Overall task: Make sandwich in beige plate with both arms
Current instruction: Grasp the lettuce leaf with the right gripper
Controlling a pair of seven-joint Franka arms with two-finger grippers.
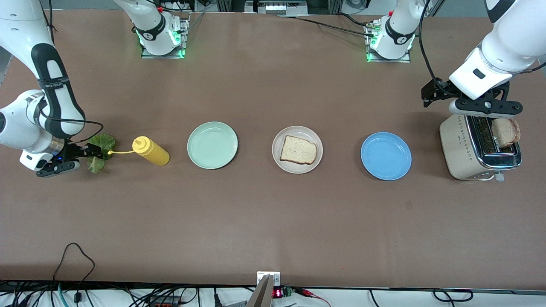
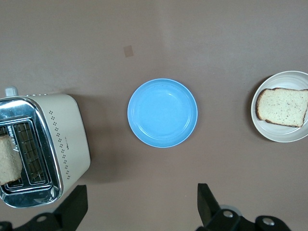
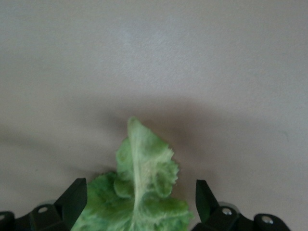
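Note:
The right gripper picks up the lettuce leaf by its raised central rib (image 3: 137,187) next, since the leaf spreads wide toward its frilly end (image 3: 103,204).
One bread slice (image 1: 298,150) lies flat in the beige plate (image 1: 283,137) at mid-table; the left wrist view shows the same slice (image 2: 283,107) and plate (image 2: 284,136). A second bread slice (image 1: 505,132) stands in a toaster slot, also caught in the left wrist view (image 2: 8,161). My left gripper (image 1: 484,106) hangs open and empty above the toaster, with the blue plate near the middle of its own view (image 2: 140,204). The green lettuce leaf (image 1: 101,147) lies on the table at the right arm's end. My right gripper (image 1: 79,157) is low and open, its fingers on either side of the leaf (image 3: 142,192).
A beige toaster (image 1: 458,145) stands at the left arm's end. A blue plate (image 1: 386,155) sits between toaster and beige plate. A mint-green plate (image 1: 212,145) and a yellow squeeze bottle (image 1: 151,151) on its side lie between beige plate and lettuce.

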